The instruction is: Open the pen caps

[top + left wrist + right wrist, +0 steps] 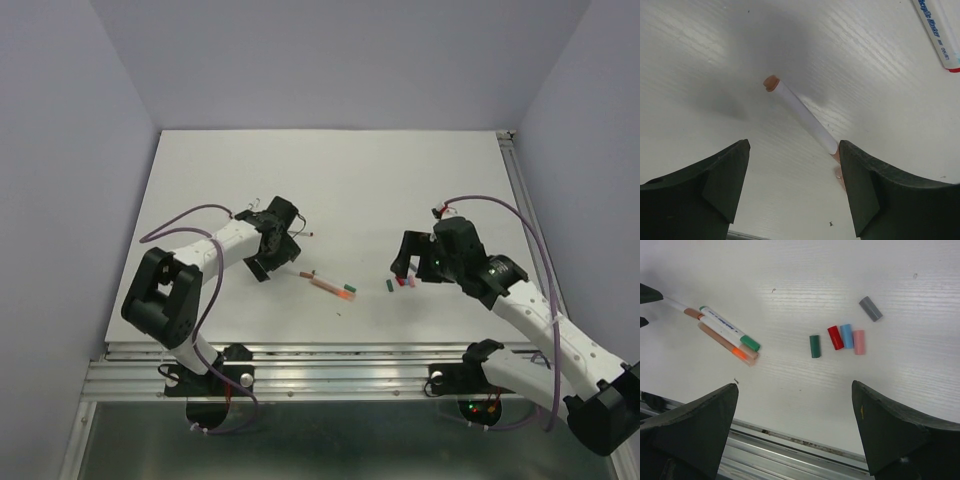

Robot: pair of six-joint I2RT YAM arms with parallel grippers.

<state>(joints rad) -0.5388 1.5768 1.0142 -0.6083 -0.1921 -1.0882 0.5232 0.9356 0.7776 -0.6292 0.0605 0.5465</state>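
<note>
The brownish cap toward the bundle should stay free for my right gripper to open. My left gripper next needs to grab the white pen by its body (291, 268) (802, 117).
Several loose pen caps lie in a short row: green (814, 346), red (835, 337), blue (847, 336), pink (859, 342), and a grey one (870, 308) apart. From above they show as a small cluster (400, 283). My right gripper (795, 387) hangs open just near of them, nothing between its fingers (408, 268). My left gripper (792, 150) is open over a white pen barrel (802, 117) with a brownish end (771, 82). The barrel's lower end runs behind the right finger (875, 190). From above, the left gripper (280, 255) sits left of the pens.
A bundle of pens (730, 335) lies left of the caps, one with a green end, one orange; from above it sits mid-table (328, 286). Another white pen with blue print (939, 32) lies at the upper right of the left wrist view. A metal rail (320, 352) borders the near edge.
</note>
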